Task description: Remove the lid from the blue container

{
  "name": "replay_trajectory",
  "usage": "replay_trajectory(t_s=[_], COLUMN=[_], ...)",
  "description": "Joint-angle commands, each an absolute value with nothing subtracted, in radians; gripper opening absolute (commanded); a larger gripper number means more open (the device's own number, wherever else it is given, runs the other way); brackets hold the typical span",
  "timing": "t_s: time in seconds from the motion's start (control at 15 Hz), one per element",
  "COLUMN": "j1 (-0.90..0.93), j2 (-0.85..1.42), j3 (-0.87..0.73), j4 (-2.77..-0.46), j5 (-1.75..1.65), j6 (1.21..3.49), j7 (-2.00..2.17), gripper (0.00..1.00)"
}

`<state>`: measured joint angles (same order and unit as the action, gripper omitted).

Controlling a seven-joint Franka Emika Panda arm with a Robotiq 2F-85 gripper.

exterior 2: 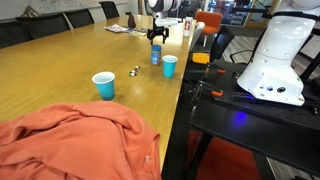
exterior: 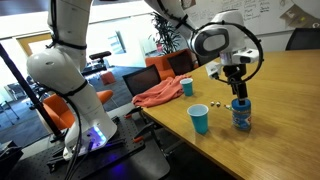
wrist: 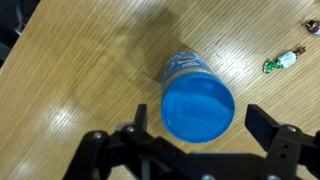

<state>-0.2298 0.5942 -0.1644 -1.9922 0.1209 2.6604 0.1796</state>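
The lid is between both fingers in the wrist view, but the fingers stop above the lid's top in an exterior view. The gripper needs to lower first and then close on it.
The blue container (wrist: 184, 66) stands upright on the wooden table, with a blue patterned label. The round blue lid (wrist: 198, 108) sits on top of it. My gripper (wrist: 200, 125) is open, directly above the jar, with one finger on each side of the lid and a gap to each. In both exterior views the gripper (exterior: 237, 88) (exterior 2: 156, 38) hangs just over the container (exterior: 241, 116) (exterior 2: 156, 57).
An open blue cup (exterior: 199, 119) (exterior 2: 170, 66) stands next to the jar. Another blue cup (exterior: 187, 87) (exterior 2: 104, 85) stands near an orange cloth (exterior: 158, 94) (exterior 2: 70, 140). Small wrapped items (wrist: 281, 62) (exterior: 215, 102) lie nearby. The table edge (exterior 2: 185, 80) is near.
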Motion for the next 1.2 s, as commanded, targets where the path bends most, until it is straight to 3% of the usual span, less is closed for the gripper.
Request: replay_trajectory(t_s=[0.0,0.93,1.0,1.13], j1=[-0.241,-0.234,-0.235,-0.236], j2=[0.642,0.69,0.69,0.689], j3=[-0.149,-0.154,-0.153,-0.153], j4=[-1.947,-1.909,-1.909,-1.91], j5=[0.148,0.141,0.141,0.141], j6=[2.687,2.689,2.691,2.693], j7=[0.157,0.166,0.164,0.162], gripper=[1.0,1.0,0.75,0.68])
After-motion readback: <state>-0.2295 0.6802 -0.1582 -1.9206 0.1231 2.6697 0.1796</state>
